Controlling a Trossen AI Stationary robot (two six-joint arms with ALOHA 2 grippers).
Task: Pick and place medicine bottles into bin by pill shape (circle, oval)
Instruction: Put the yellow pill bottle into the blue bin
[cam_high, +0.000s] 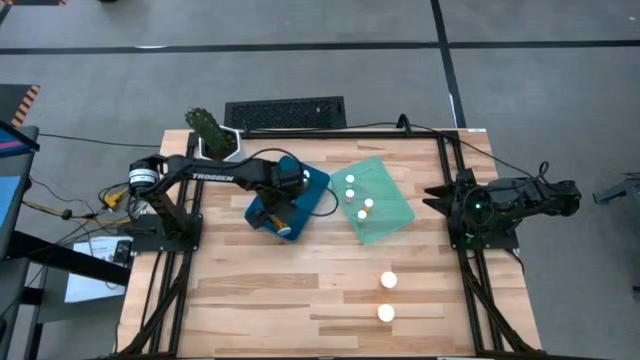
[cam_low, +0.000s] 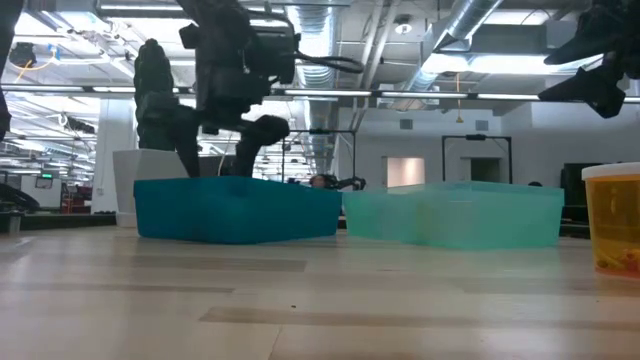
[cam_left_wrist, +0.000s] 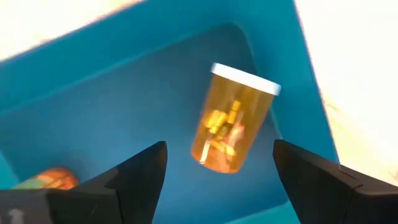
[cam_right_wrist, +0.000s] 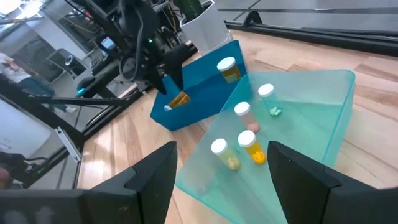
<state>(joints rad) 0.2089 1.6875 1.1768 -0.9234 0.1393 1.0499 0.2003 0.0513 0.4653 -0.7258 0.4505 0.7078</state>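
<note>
My left gripper's fingers hover above the lying amber bottle (cam_left_wrist: 233, 121) in the left wrist view, so it lowers before closing; closing now would miss.
My left gripper (cam_high: 280, 208) is open over the dark blue tray (cam_high: 318, 182); it also shows in the left wrist view (cam_left_wrist: 219, 144). Below its fingers, an amber bottle with a white cap (cam_left_wrist: 233, 121) lies on its side in the tray's near corner. Another bottle (cam_right_wrist: 227, 67) stands upright in the blue tray. The mint green tray (cam_high: 395, 215) holds several upright bottles (cam_high: 368, 203). Two white-capped bottles (cam_high: 388, 281) (cam_high: 385, 313) stand on the table nearer the front. My right gripper (cam_high: 440, 195) is open and empty at the table's right edge.
A white pot with a cactus (cam_high: 212, 135) stands at the table's far left, just behind the blue tray. A black keyboard (cam_high: 285, 112) lies beyond the far edge. Bare wood lies in front of both trays, around the two loose bottles.
</note>
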